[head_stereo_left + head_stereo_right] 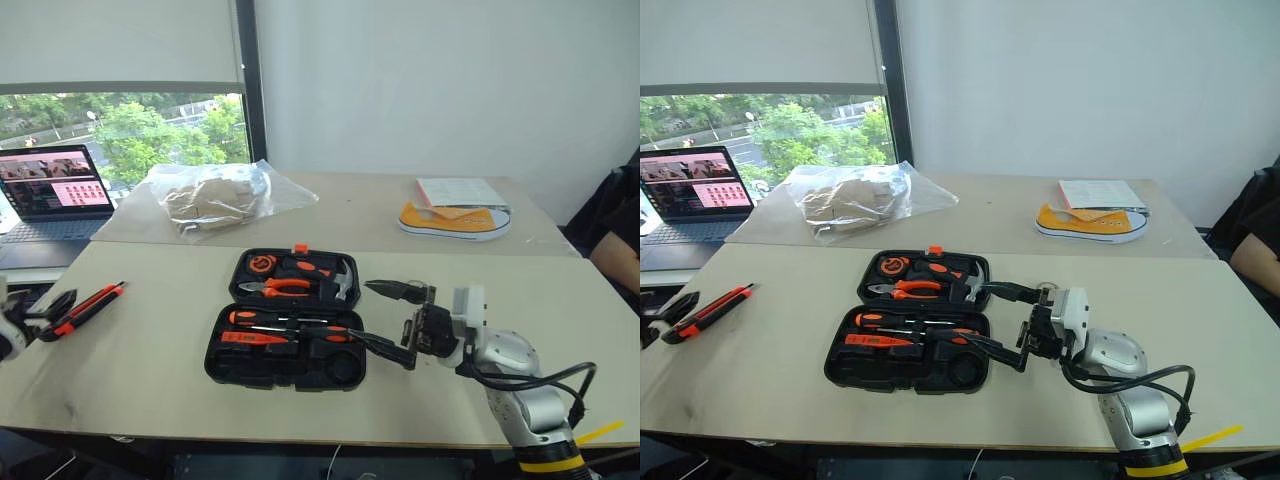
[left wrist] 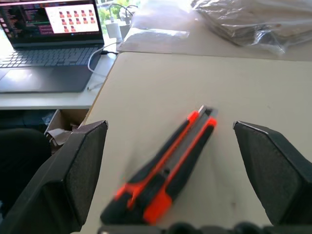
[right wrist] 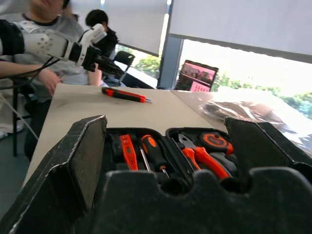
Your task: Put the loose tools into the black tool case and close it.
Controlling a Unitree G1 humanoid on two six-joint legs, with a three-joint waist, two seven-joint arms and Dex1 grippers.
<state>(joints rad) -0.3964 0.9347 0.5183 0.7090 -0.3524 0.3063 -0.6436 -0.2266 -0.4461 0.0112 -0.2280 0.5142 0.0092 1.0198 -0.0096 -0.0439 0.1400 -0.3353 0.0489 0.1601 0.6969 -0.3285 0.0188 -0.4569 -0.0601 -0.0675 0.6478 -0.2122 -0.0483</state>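
It isn't time to close yet: the utility knife point(image 1: 90, 305) is below my fingers, so my left gripper should first go down to the knife and then close on it.
The black tool case point(image 1: 222, 362) lies open in the middle of the table. Its far half holds the pliers point(image 1: 281, 287), the hammer point(image 1: 343, 279) and a round orange-and-black tool point(image 1: 261, 264). Its near half holds two screwdrivers point(image 1: 290, 321) and a flat orange tool point(image 1: 254, 338). An orange-and-black utility knife point(image 1: 90, 305) lies loose near the table's left edge. My left gripper point(image 2: 168, 127) is open at the knife's near end, with one finger on each side of it and no grip. My right gripper point(image 1: 361, 310) hovers open at the case's right edge, pointing left across it.
An open laptop point(image 1: 54, 193) sits on a lower desk at the far left. A clear plastic bag point(image 1: 215, 196), a yellow shoe point(image 1: 455, 220) and a booklet point(image 1: 458, 190) lie on the far table. A person's arm point(image 1: 615, 250) is at the right edge. Other people point(image 3: 44, 58) sit beyond the table's left end.
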